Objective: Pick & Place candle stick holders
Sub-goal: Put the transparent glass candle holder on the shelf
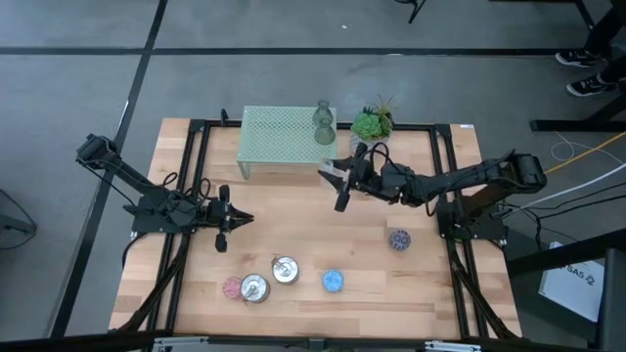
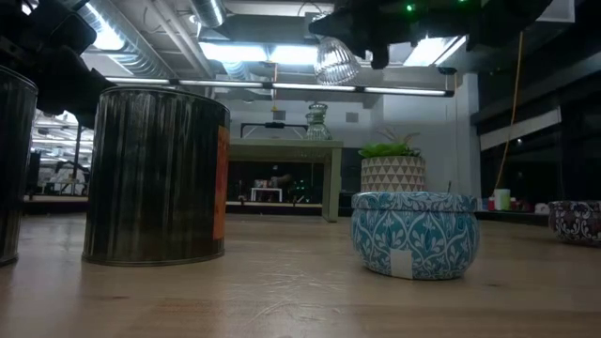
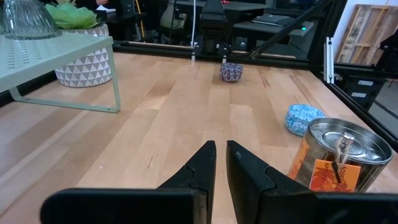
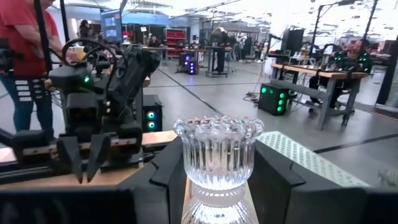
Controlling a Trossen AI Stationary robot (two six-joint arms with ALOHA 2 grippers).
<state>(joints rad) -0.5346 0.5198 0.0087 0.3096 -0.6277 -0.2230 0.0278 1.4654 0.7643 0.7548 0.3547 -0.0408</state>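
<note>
My right gripper should move the glass holder (image 4: 219, 155) toward the stand: the holder hangs short of the mint-green stand's near edge (image 4: 311, 168), so if I opened now, the holder would miss.
My right gripper (image 1: 341, 180) hangs high over the table's middle, right of the mint-green stand (image 1: 284, 137), shut on a clear ribbed glass candle stick holder (image 4: 217, 155). The low view shows that holder (image 2: 336, 58) well above the table. Two other glass holders (image 1: 324, 121) stand on the stand's right end. On the table rest a purple holder (image 1: 399, 239), a blue one (image 1: 334, 282), two silver ones (image 1: 285, 270) (image 1: 254, 287) and a pink one (image 1: 232, 286). My left gripper (image 1: 223, 221) waits at the left, shut and touching nothing. My right gripper pinches the glass holder's ribbed cup (image 4: 198, 163) between its two fingers (image 4: 163, 180), one on each side, below the scalloped rim. The fingers lie level and come from the table's right. The holder stands upright in the hold, lifted clear of the table.
A green plant in a white patterned pot (image 1: 373, 123) stands at the far edge, just right of the stand. A black frame (image 1: 445, 166) runs around the tabletop. Bare wood (image 1: 293, 215) lies between the stand and the row of holders near the front edge.
</note>
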